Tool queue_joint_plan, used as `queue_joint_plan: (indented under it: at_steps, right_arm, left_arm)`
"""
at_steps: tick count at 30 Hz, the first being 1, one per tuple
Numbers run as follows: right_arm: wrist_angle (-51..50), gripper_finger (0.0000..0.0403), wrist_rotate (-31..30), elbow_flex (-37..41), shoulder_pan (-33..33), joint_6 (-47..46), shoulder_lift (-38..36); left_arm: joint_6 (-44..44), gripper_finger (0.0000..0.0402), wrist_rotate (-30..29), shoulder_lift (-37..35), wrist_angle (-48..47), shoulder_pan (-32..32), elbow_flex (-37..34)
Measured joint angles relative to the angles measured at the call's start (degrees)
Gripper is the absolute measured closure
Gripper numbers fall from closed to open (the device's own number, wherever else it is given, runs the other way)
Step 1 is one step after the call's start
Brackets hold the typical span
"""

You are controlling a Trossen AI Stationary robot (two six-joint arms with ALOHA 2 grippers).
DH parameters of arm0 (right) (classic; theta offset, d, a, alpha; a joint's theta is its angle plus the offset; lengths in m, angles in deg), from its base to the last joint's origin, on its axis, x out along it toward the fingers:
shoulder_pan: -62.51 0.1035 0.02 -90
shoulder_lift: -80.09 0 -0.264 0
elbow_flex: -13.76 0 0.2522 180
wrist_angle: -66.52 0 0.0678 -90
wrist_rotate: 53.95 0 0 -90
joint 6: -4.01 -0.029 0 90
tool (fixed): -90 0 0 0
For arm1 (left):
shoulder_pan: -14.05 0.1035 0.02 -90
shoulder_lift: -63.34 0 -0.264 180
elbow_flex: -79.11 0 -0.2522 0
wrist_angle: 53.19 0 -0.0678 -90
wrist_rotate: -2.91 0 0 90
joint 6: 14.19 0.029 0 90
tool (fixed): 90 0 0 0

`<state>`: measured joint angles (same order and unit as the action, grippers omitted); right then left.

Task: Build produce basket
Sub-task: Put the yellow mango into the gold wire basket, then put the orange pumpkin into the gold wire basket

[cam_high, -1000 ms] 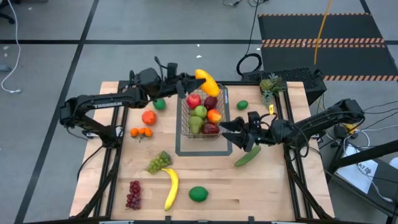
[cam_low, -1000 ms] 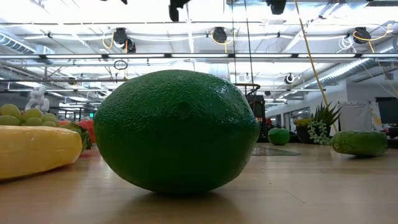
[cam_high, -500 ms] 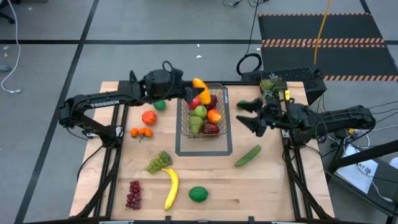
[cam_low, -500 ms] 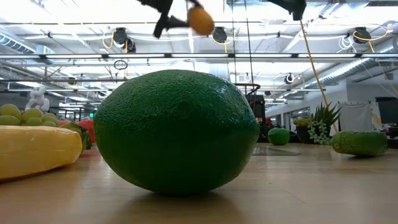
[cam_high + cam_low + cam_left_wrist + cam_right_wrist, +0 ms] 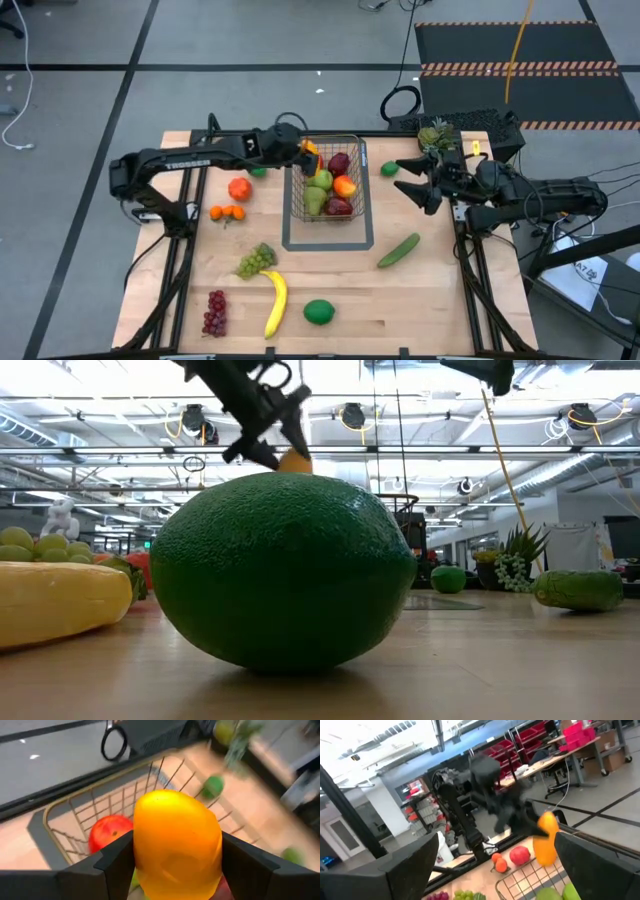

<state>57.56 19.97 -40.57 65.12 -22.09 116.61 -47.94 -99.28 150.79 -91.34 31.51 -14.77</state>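
Note:
The mango is hanging above the fruit in the wire basket, so the robot should lower the mango before its left gripper lets go of it.
The wire basket (image 5: 352,152) stands mid-table and holds apples, a pear and an orange. My left gripper (image 5: 305,155) hangs over the basket's far left corner, shut on a yellow-orange mango (image 5: 177,845). The low view shows the mango (image 5: 293,460) above and behind a big lime (image 5: 285,570). My right gripper (image 5: 410,178) stands open in the air to the right of the basket, with nothing between its fingers; its wrist view also shows the mango (image 5: 546,837). My left gripper pinches the mango's two opposite sides (image 5: 142,855) between its two fingers. The fingers (image 5: 117,862) come from the table's left, slanting down. The mango's rounded end sticks out past the fingertips. It is lifted clear, above the fruit in the basket.
On the near half lie a banana (image 5: 275,303), a lime (image 5: 318,312), green grapes (image 5: 256,260), red grapes (image 5: 214,312) and a cucumber (image 5: 398,250). Small oranges (image 5: 228,212) and a red-orange fruit (image 5: 239,188) lie left of the basket. A small lime (image 5: 389,169) lies right of it.
My left gripper has tipped downward and sunk with the mango, from the basket's far rim to just over its far left corner. My right gripper, still open, has drawn back from beside the cucumber toward the table's right and far edges, rising a little.

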Motion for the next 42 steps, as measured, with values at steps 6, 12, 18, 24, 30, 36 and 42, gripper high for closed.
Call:
queue_joint_plan:
  at_steps: [6,12,18,24,30,36,42]
  right_arm:
    - [-0.27,0.0011,-0.02,-0.02,0.00,0.02,-1.12]
    - [-0.40,0.0011,-0.12,0.00,0.00,0.01,-1.24]
    - [-0.44,0.0011,-0.17,0.00,0.00,-0.20,-0.27]
    - [2.76,0.0011,-0.20,0.00,0.00,-2.81,0.46]
    - [9.98,0.0011,-0.30,-0.02,0.70,-1.47,1.45]
    - [13.71,0.0011,-0.61,-0.02,2.07,-1.33,3.98]
    - [17.73,0.0011,-3.44,-0.04,4.30,-4.06,8.44]
  left_arm:
    - [6.94,0.0146,0.09,5.01,0.74,-0.07,-0.04]
    - [3.07,0.0146,0.07,7.76,-4.81,0.04,-0.04]
    - [3.25,0.0142,-0.25,8.64,-5.40,-0.22,-0.04]
    - [3.89,0.0079,-0.31,8.62,-5.47,-0.22,-0.04]
    - [4.76,0.0007,0.80,7.26,-5.47,-0.35,-0.04]
    - [4.62,0.0034,3.53,2.00,-5.15,-0.57,0.26]
    - [2.88,0.0071,5.72,-5.39,-5.46,-1.51,0.39]
